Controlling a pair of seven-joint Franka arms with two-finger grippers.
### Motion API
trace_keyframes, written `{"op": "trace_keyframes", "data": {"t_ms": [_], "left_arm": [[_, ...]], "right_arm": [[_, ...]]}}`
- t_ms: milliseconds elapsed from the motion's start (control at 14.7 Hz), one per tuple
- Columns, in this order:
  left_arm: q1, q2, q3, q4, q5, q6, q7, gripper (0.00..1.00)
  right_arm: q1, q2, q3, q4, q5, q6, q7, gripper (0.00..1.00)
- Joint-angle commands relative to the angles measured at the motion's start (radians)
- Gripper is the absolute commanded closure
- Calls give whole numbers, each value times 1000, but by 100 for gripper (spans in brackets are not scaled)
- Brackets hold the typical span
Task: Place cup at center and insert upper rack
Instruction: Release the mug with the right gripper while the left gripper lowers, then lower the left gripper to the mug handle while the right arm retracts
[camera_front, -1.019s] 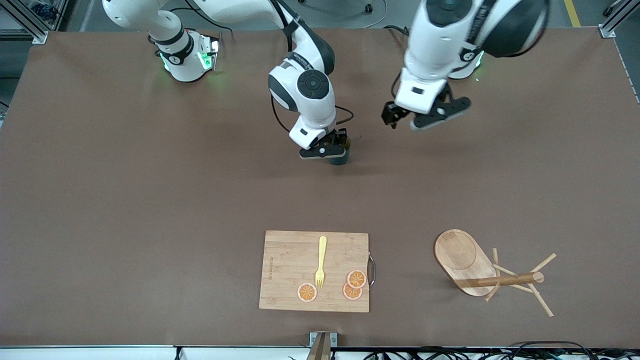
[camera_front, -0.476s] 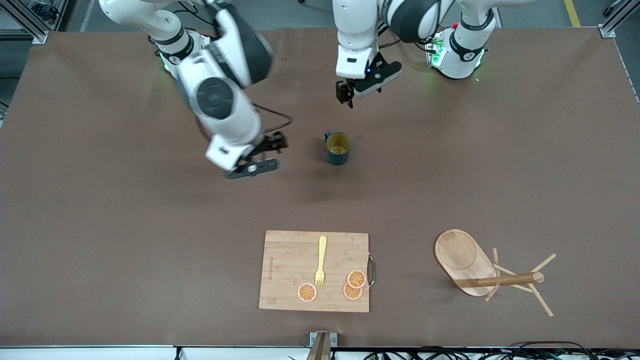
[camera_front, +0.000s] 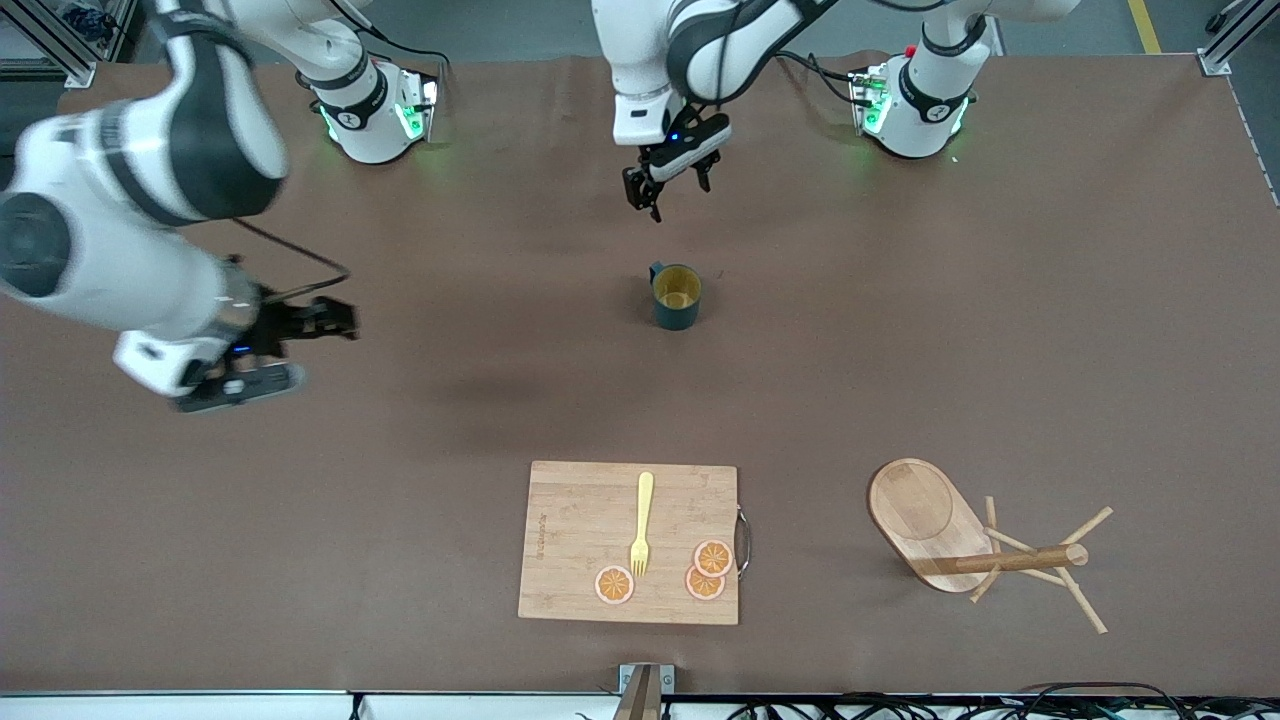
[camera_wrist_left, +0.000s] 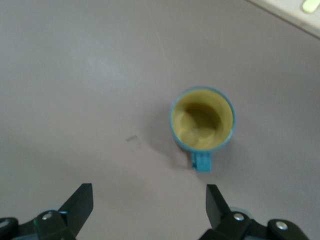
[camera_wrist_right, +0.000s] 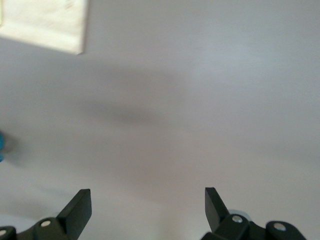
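Note:
The cup needs to hang on the upper rack (camera_front: 1044, 554). My left gripper needs to grab the cup by its handle (camera_front: 656, 270) next.
The dark teal cup (camera_front: 676, 296) stands upright on the brown table near its middle, its ochre inside showing. It also shows in the left wrist view (camera_wrist_left: 202, 120) with its handle toward the gripper. My left gripper (camera_front: 665, 188) hangs open and empty over the table between the cup and the robot bases; in its own view (camera_wrist_left: 149, 200) the fingers are wide apart. My right gripper (camera_front: 295, 350) is open and empty (camera_wrist_right: 147, 200) over bare table toward the right arm's end. The upper rack, a wooden mug tree (camera_front: 960, 545), stands upright near the front camera, toward the left arm's end.
A bamboo cutting board (camera_front: 570, 520) lies nearer the front camera than the cup, with a yellow fork (camera_front: 642, 522) and three orange slices (camera_front: 712, 557) on it. A pale corner of the board (camera_wrist_right: 45, 22) shows in the right wrist view.
My right gripper let go of the cup and swung away toward the right arm's end of the table. My left gripper moved across to above the table beside the cup.

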Motion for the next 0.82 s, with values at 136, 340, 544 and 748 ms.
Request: {"op": "trace_keyframes", "data": {"t_ms": [136, 340, 544, 748], "left_arm": [[-216, 202, 129, 157, 213, -133, -149, 6], [-441, 277, 344, 261, 238, -176, -152, 14], [-586, 314, 505, 290, 239, -176, -172, 17], [-607, 339, 524, 295, 286, -176, -204, 22]], "right_arm": [[-124, -3, 27, 97, -91, -57, -2, 0], [-175, -2, 25, 140, -93, -60, 3, 0], [-216, 0, 27, 149, -76, -64, 6, 0], [-223, -2, 27, 140, -71, -151, 12, 0]]}}
